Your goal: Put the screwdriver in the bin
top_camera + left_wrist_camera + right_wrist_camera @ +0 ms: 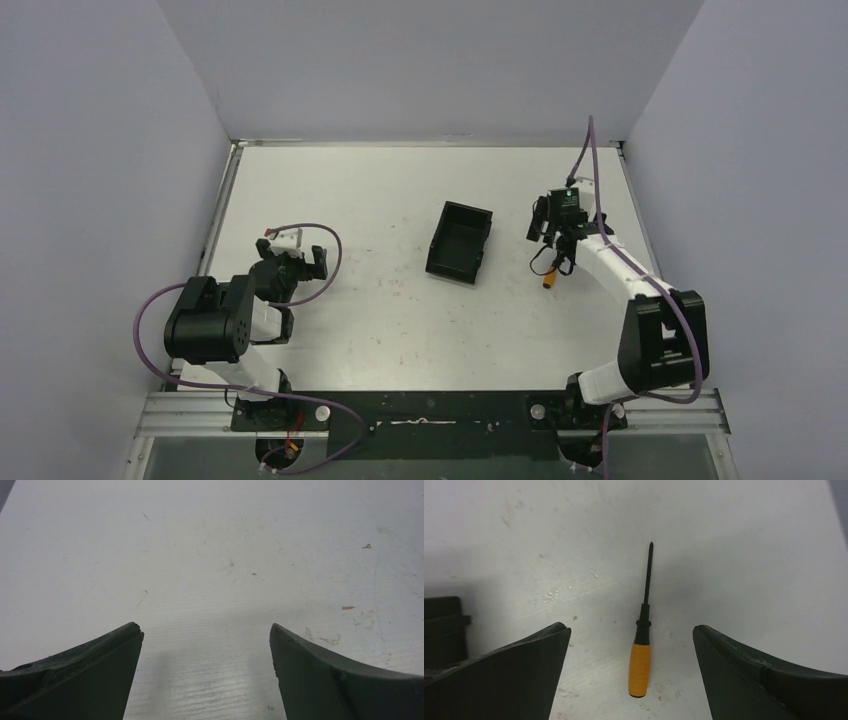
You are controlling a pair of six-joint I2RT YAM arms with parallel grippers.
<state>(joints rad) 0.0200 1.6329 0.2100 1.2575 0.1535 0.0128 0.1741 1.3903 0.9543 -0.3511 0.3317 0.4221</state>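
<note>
My right gripper is high above the small-looking screwdriver's handle and must lower before closing.
The screwdriver (640,666), with an orange handle and a thin dark shaft, lies flat on the white table, its tip pointing away from the camera. My right gripper (630,627) is open and hovers over it, one finger on each side of the handle, not touching. In the top view the screwdriver (549,281) lies just under the right gripper (557,250). The black bin (460,243) stands open-topped to its left; a dark corner of the bin (441,625) shows in the right wrist view. My left gripper (206,626) is open and empty over bare table.
The left arm (215,320) is folded near the table's left side, its gripper (295,260) well away from the bin. White walls enclose the table at the back and both sides. Small stains mark the tabletop (347,608).
</note>
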